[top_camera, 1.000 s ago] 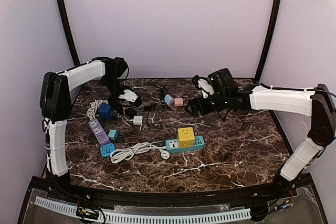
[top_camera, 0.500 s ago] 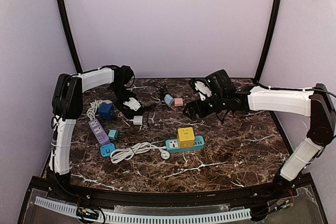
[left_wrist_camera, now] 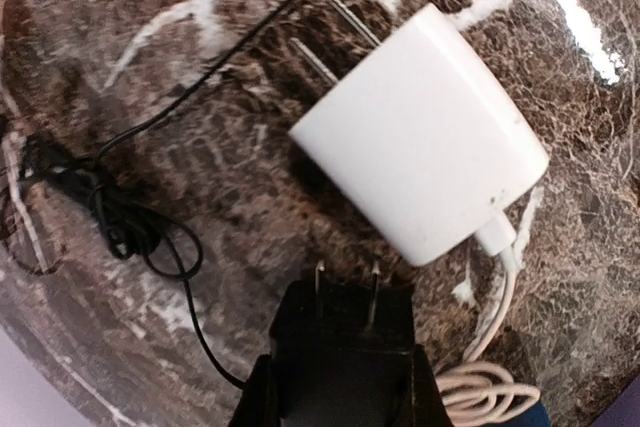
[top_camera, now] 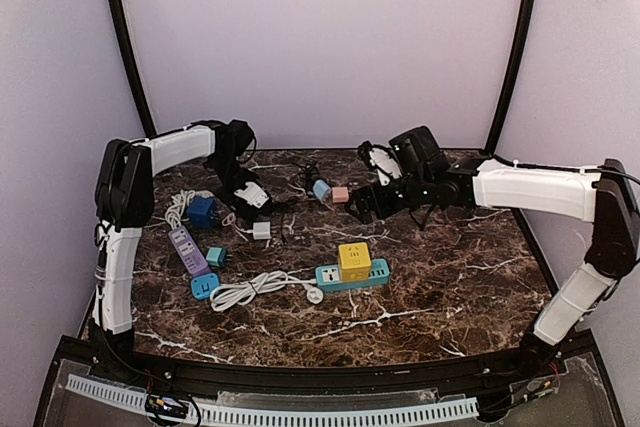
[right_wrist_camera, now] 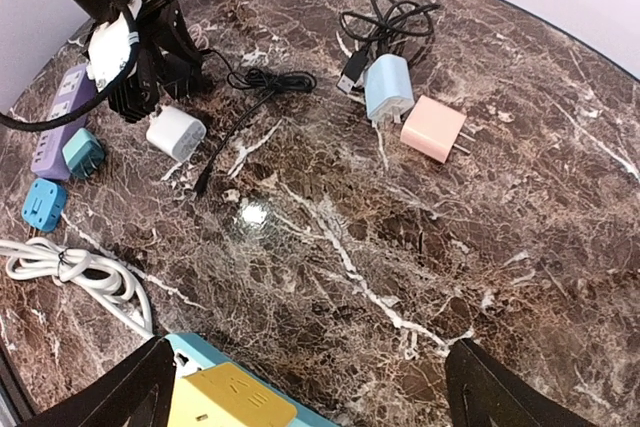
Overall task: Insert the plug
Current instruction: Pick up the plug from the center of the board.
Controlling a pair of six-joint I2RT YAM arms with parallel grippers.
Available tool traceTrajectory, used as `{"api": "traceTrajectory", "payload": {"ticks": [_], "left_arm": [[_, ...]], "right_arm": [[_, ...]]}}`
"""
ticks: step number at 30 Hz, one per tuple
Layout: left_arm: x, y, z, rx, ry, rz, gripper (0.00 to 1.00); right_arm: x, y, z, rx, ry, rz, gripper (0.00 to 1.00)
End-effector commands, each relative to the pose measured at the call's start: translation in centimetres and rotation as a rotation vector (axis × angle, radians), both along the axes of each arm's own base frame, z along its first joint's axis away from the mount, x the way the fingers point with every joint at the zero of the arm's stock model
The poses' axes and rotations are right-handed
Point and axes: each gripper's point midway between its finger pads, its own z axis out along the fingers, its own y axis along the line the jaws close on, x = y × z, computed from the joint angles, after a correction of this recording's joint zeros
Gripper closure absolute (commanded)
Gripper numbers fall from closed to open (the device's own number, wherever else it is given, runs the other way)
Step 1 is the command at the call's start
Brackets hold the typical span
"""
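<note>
The black plug (left_wrist_camera: 345,332) is held tight between my left gripper's fingers, so it would come off the table if I lifted that gripper now, and its black cable would follow.
A black plug (left_wrist_camera: 345,332) with two metal prongs sits between my left gripper's (left_wrist_camera: 340,392) fingers, prongs pointing away from the wrist, and the jaws are closed against its sides. Just beyond it lies a white charger (left_wrist_camera: 425,132) with a white cable. In the top view the left gripper (top_camera: 244,209) is low over the table's back left. A teal power strip (top_camera: 352,276) carrying a yellow cube adapter (top_camera: 353,259) lies mid-table. My right gripper (right_wrist_camera: 315,375) hovers open and empty behind the strip, whose yellow cube (right_wrist_camera: 230,402) shows at its left finger.
A purple strip (top_camera: 187,250), a small teal plug (top_camera: 216,256), a blue plug (top_camera: 204,286) and a coiled white cord (top_camera: 255,289) lie at the left. A light blue adapter (right_wrist_camera: 387,87), a pink adapter (right_wrist_camera: 433,129) and tangled black cables (right_wrist_camera: 385,22) sit at the back.
My left arm swung in and down over the black plug and its jaws closed around it. My right gripper drifted slightly left and back, still open.
</note>
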Motion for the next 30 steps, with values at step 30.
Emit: {"api": "traceTrajectory", "payload": {"ticks": [30], "left_arm": [[-20.4, -5.1, 25.1, -0.141, -1.300, -1.107, 0.99]], "right_arm": [[-10.5, 13.6, 19.4, 0.349, -0.025, 0.314, 0.27]]}}
